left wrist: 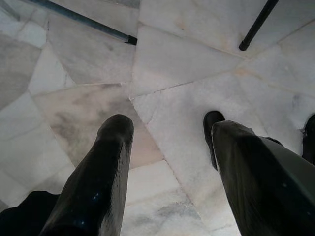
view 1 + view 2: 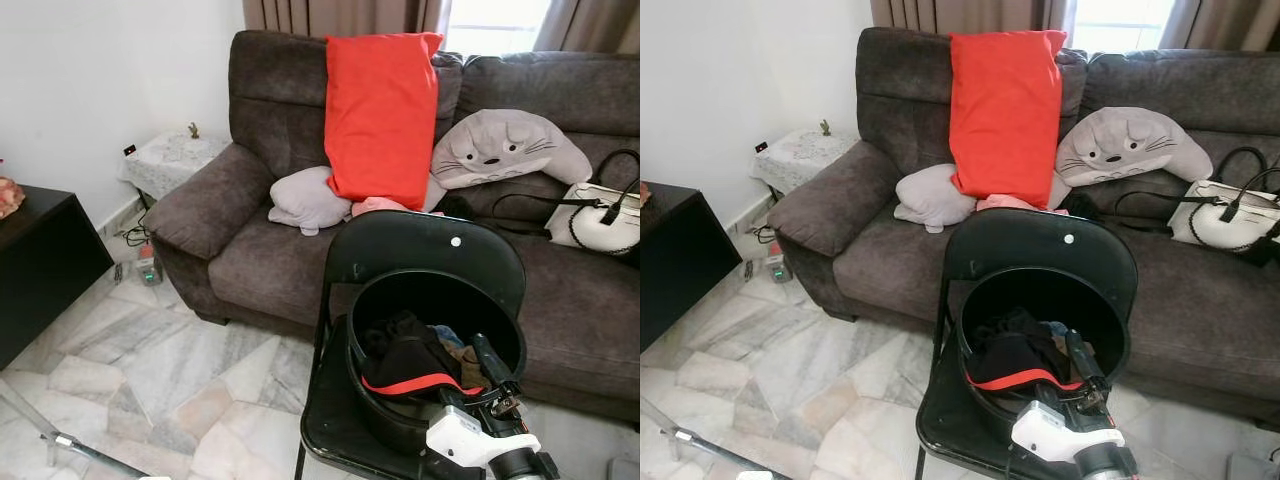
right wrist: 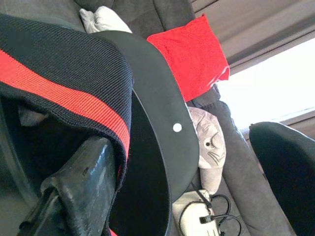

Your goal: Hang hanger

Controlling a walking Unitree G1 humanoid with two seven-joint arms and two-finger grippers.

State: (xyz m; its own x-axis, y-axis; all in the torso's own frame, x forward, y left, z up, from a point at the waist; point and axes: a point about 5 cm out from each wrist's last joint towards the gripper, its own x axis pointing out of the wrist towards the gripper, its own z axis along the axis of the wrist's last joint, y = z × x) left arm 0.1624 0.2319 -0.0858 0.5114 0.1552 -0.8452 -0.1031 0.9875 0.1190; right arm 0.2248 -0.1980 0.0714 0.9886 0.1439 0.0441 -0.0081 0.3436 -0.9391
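The black garment's red-striped edge (image 2: 428, 383) stands up open while the rest sags loosely in the bucket (image 2: 356, 318), so the robot's right gripper next needs to grab the garment there.
A black bucket (image 2: 356, 318) stands on the seat of a black folding chair (image 2: 400, 245) right before me. Inside it lies a black garment with a red band (image 2: 405, 368) among other clothes. My right gripper (image 2: 482, 352) reaches into the bucket from the near right, open. In the right wrist view the garment's red-striped edge (image 3: 59, 73) drapes over one finger (image 3: 83, 182). My left gripper (image 1: 170, 125) hangs open above the marble floor (image 1: 187, 64) with nothing between its fingers.
Behind the chair stands a dark grey sofa (image 2: 250, 260) with a red cushion (image 2: 380, 115), a grey cat-faced cushion (image 2: 505, 145) and a white handbag (image 2: 600, 220). A black cabinet (image 2: 35, 255) is at the left. A metal pole (image 2: 85, 452) lies on the floor.
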